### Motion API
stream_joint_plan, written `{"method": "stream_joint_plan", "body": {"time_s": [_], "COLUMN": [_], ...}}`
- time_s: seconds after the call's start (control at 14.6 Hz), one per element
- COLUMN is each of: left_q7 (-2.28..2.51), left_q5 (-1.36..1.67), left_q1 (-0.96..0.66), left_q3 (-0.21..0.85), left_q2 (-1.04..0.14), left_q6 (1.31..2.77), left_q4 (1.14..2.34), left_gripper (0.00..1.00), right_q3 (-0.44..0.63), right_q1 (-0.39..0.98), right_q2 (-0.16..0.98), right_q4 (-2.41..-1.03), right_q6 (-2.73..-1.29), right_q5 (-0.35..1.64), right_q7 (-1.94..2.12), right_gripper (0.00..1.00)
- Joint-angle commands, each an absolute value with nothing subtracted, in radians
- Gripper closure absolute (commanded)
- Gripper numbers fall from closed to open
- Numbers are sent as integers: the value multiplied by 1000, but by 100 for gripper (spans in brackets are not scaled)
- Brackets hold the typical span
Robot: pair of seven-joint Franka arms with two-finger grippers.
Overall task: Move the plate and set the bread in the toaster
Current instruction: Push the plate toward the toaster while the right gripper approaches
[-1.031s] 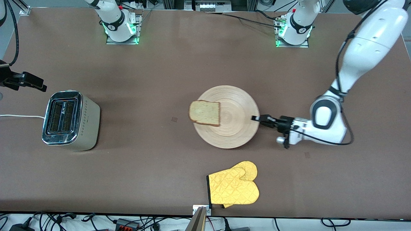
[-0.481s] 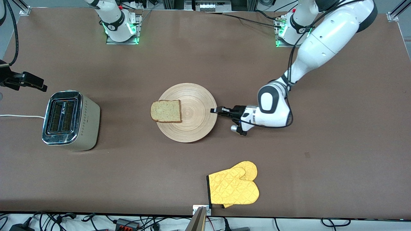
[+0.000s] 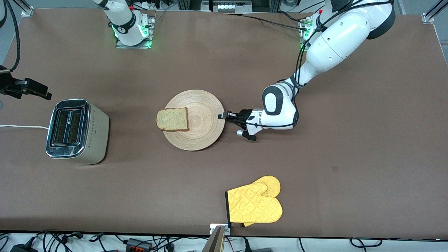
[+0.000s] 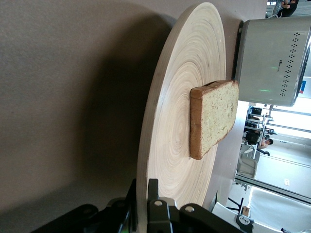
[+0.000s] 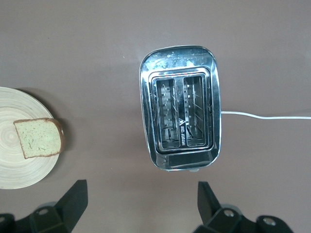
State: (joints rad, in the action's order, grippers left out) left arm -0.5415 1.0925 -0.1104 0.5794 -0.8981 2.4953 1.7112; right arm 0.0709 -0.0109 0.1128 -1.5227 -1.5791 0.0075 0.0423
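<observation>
The plate sits low and level on the brown tabletop. My left gripper needs to let go of the wooden plate (image 3: 201,129) (image 4: 170,145) now.
The wooden plate (image 3: 201,129) lies mid-table with the bread (image 3: 172,119) flat on its edge toward the toaster (image 3: 75,131). My left gripper (image 3: 222,117) is shut on the plate's rim at the side toward the left arm's end. In the left wrist view the fingers (image 4: 154,191) clamp the plate (image 4: 170,145), with the bread (image 4: 214,116) and the toaster (image 4: 272,58) past it. My right gripper (image 3: 39,92) hangs open above the table beside the toaster. The right wrist view shows its open gripper (image 5: 141,206), the toaster's two empty slots (image 5: 180,109), the bread (image 5: 38,138) and the plate (image 5: 14,167).
A yellow oven mitt (image 3: 255,203) lies near the table's edge nearest the front camera. The toaster's white cord (image 3: 21,126) runs off the right arm's end of the table. Bare brown table (image 3: 136,126) separates plate and toaster.
My left gripper has carried the plate, with the bread on it, above the table toward the toaster and lowered it to the table. The right gripper has not moved.
</observation>
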Motion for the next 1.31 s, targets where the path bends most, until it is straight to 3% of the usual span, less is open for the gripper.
{"method": "stream_joint_plan", "body": {"time_s": [0.0, 0.07, 0.14, 0.41, 0.62, 0.89, 1.1, 1.24], "left_q7": [-591, -592, -595, -675, -724, -726, -715, -686], "left_q5": [1141, 1178, 1187, 1186, 1129, 826, 637, 508], "left_q1": [-115, -109, -101, -31, 87, 257, 345, 389], "left_q3": [583, 583, 583, 581, 572, 581, 575, 574], "left_q2": [-910, -908, -904, -884, -876, -870, -868, -859], "left_q6": [2500, 2500, 2500, 2461, 2276, 2107, 1943, 1840], "left_q4": [1695, 1697, 1703, 1709, 1703, 1662, 1594, 1556], "left_gripper": [67, 41, 0, 0, 0, 0, 0, 0], "right_q3": [68, 69, 68, 69, 69, 71, 69, 68], "right_q1": [17, 41, 72, 129, 141, 167, 179, 195], "right_q2": [117, 123, 135, 181, 254, 379, 379, 367], "right_q4": [-1502, -1493, -1493, -1493, -1499, -1509, -1590, -1691], "right_q6": [-1569, -1572, -1583, -1609, -1612, -1697, -1730, -1851], "right_q5": [23, 25, 26, 44, 112, 340, 353, 356], "right_q7": [46, 43, 38, 34, 28, 23, -66, -67], "right_gripper": [0, 0, 0, 0, 0, 0, 0, 0]}}
